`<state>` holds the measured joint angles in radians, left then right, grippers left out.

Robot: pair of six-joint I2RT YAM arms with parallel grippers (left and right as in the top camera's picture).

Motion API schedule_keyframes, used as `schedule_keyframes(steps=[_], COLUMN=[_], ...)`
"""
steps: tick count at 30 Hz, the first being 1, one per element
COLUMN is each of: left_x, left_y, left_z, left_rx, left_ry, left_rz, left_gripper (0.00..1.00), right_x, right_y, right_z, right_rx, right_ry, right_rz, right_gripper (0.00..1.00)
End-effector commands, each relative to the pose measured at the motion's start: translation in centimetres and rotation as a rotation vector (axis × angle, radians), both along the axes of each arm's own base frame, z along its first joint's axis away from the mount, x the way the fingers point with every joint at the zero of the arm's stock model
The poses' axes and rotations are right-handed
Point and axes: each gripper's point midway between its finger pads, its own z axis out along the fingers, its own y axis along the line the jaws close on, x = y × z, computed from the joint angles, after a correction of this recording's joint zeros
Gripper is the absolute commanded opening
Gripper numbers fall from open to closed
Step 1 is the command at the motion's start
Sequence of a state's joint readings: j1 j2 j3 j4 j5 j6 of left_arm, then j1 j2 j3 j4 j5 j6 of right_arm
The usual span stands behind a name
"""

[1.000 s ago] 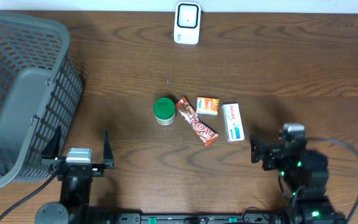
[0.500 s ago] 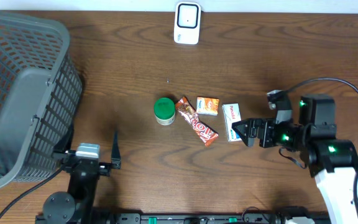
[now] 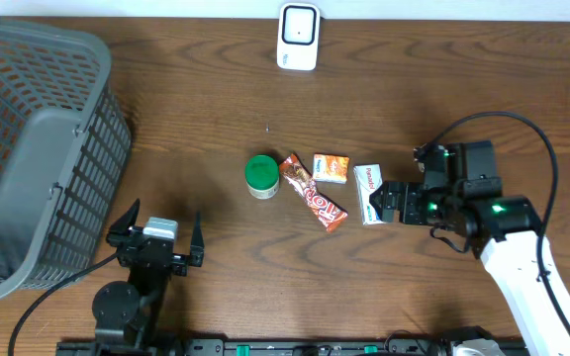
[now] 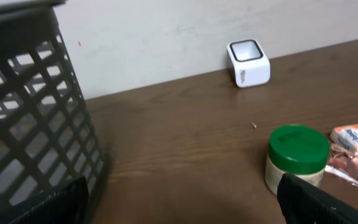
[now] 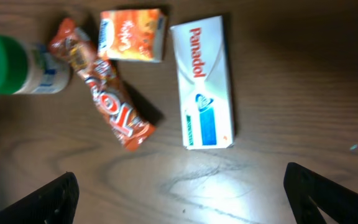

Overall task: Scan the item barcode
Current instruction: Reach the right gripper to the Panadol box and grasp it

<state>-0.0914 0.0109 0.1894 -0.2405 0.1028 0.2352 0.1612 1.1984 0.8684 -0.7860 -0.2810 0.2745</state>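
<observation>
The right gripper takes hold of the Panadol box across its long sides next, to scan its barcode. The Panadol-lettered end stays free.
Four items lie in a row mid-table: a green-lidded jar [image 3: 261, 175], a red-orange chocolate bar [image 3: 314, 194], a small orange box [image 3: 331, 167] and a white Panadol box [image 3: 371, 194]. The white scanner [image 3: 298, 37] stands at the far edge. My right gripper [image 3: 389, 202] hovers just right of the Panadol box [image 5: 202, 89], open and empty. In the right wrist view the gripper [image 5: 182, 199] shows bare wood between its fingers. My left gripper [image 3: 158, 229] is open near the front left, with the jar [image 4: 297, 157] ahead to its right and the scanner [image 4: 248, 62] far ahead.
A large grey mesh basket [image 3: 28, 148] fills the left end of the table and stands close to the left arm, where its wall [image 4: 30, 112] looms. A black cable [image 3: 522, 133] loops above the right arm.
The right arm has swung forward from the front edge and moved left, ending beside the Panadol box. The left arm has shifted slightly right and down toward the table. Both grippers stayed open.
</observation>
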Motion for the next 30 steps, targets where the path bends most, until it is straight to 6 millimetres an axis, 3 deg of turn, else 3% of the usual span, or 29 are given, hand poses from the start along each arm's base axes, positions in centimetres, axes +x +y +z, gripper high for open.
schedule_keyframes(steps=[1, 5, 14, 25, 30], left_x=[0.1, 0.2, 0.2, -0.1, -0.4], left_y=[-0.1, -0.1, -0.1, -0.1, -0.1], left_z=[-0.8, -1.9, -2.2, -3.7, -4.6], left_rx=[-0.009, -0.007, -0.006, -0.001, 0.002], left_ry=[0.014, 0.036, 0.045, 0.105, 0.144], left_rz=[-0.005, -0.004, -0.004, -0.004, -0.004], left_gripper=[0.98, 0.98, 0.98, 0.98, 0.98], right_x=[1.0, 1.6, 3.6, 4.3, 4.1], right_y=[-1.4, -1.1, 1.3, 1.3, 0.2], right_z=[-1.4, -3.8, -7.8, -11.0, -12.5], right_rx=[-0.124, -0.161, -0.122, -0.156, -0.226], right_ry=[0.02, 0.076, 0.128, 0.168, 0.194], right_rz=[-0.092, -0.093, -0.089, -0.089, -0.11], right_gripper=[0.99, 0.99, 0.99, 0.99, 0.99])
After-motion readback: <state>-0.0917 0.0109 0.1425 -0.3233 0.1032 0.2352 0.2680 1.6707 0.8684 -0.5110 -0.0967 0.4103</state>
